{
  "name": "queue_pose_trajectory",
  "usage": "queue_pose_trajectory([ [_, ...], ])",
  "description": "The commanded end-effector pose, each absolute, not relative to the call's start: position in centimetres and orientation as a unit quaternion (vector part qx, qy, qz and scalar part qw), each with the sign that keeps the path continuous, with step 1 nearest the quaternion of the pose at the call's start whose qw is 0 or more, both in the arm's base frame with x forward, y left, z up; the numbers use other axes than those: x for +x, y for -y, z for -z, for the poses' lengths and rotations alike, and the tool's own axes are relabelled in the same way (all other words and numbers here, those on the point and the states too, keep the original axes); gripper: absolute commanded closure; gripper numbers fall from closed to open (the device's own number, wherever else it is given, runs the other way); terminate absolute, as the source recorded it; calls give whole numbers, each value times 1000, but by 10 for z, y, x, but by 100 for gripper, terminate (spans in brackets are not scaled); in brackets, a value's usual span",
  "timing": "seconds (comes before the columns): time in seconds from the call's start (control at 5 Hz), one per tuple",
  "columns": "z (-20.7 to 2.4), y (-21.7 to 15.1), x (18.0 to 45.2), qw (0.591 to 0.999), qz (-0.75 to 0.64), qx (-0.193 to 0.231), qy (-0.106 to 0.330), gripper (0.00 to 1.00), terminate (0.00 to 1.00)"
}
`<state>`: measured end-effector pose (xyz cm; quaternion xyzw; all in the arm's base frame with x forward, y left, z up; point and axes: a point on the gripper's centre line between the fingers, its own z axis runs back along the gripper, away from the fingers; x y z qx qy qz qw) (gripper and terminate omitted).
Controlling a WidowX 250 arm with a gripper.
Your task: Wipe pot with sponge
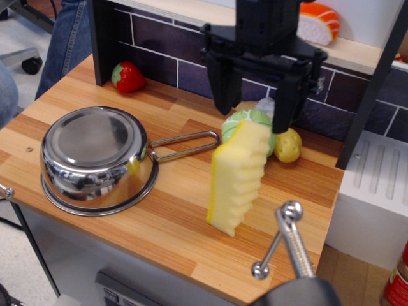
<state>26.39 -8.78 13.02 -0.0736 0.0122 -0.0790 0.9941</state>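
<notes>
Next, my gripper takes hold of the pale yellow sponge by its top end (252, 134) to wipe the steel pot (95, 159).
The shiny steel pot (95, 159) lies upside down on the left of the wooden counter, its wire-loop handle (188, 145) pointing right. The pale yellow sponge (237, 176) stands on end right of the handle, wavy face to the right. My black gripper (253, 121) hangs open just above the sponge's top, one finger on each side, empty. It hides part of the green cabbage behind the sponge.
A green cabbage (245, 121) and a small potato (288, 145) sit behind the sponge. A strawberry (128, 77) lies by the dark tiled back wall. A salmon sushi toy (317, 22) rests on the shelf. A white dish rack (376, 191) stands right. A metal clamp's screw and handle jut at the front.
</notes>
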Motion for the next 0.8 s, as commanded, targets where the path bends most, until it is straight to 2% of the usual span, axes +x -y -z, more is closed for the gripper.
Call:
queue_pose_trajectory([
  [0.0, -117, 95, 260, 994, 18, -100, 29, 0, 0],
  [0.6, -95, 90, 274, 997, 11, -63, 36, 0, 0],
])
